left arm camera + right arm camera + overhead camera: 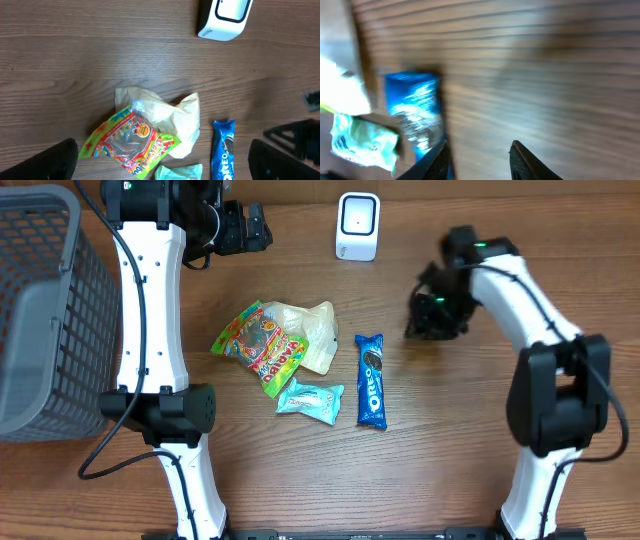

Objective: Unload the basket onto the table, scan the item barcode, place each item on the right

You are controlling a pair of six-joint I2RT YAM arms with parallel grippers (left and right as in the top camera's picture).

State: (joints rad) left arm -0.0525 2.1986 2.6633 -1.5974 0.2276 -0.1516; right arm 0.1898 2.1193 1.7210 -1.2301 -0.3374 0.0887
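I should grab the blue Oreo pack with my right gripper next, across its narrow width near its middle. Then I can turn the Oreo pack for barcode scanning.
Four snack packs lie mid-table: a blue Oreo pack (371,380) (223,150) (415,105), a colourful gummy bag (260,347) (132,142), a cream bag (310,330) (170,112) and a teal packet (310,400) (362,140). The white barcode scanner (357,225) (225,17) stands at the back. My right gripper (418,325) (479,145) hovers just right of the Oreo pack, open, with only bare wood between its fingers. My left gripper (260,225) (162,142) is wide open and empty at the back left, above the packs. The right wrist view is motion-blurred.
A grey mesh basket (40,310) stands at the table's left edge. The wooden tabletop (450,430) stretches to the right and front of the packs.
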